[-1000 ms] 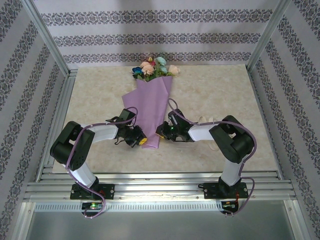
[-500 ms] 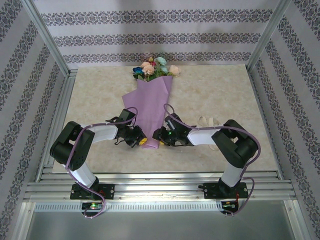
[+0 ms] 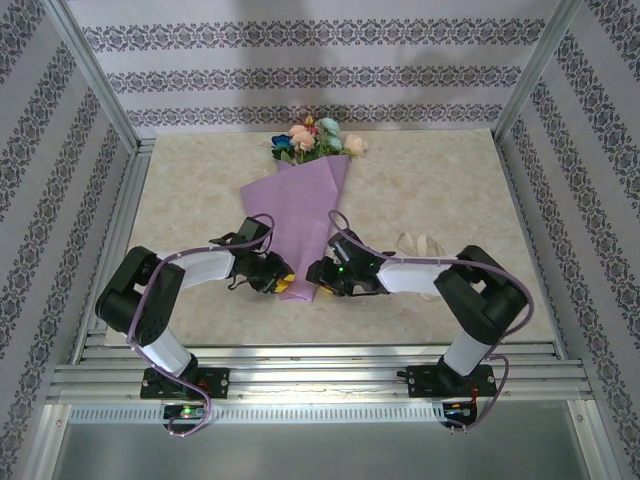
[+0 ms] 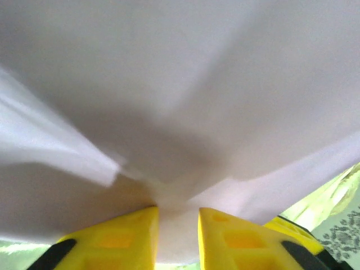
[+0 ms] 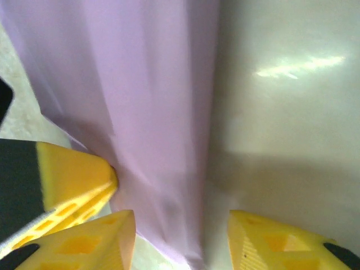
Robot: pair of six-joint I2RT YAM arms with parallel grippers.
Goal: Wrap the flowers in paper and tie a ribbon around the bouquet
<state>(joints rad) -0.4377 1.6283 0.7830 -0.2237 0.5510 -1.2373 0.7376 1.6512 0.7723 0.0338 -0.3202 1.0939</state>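
Note:
My right gripper should grip the cream ribbon on the right side of the table next, to lay it across the lilac paper for tying.
The bouquet lies on the table as a lilac paper cone. The flowers show at its far, wide end. My left gripper is at the left of the cone's narrow near end. In the left wrist view the left gripper is slightly open, with a fold of the paper in the gap. My right gripper is at the right of the same end. In the right wrist view the right gripper stands open astride the edge of the paper. The ribbon lies loose on the table to the right.
The marble-look table is walled by patterned panels at the back and sides. Metal rails run along the near edge by the arm bases. A yellow finger of the left gripper shows beside the paper in the right wrist view.
Both grippers' jaws have parted. The right gripper shifted a little toward the near edge at the cone's narrow end. The bouquet's flower end swung a little to the right.

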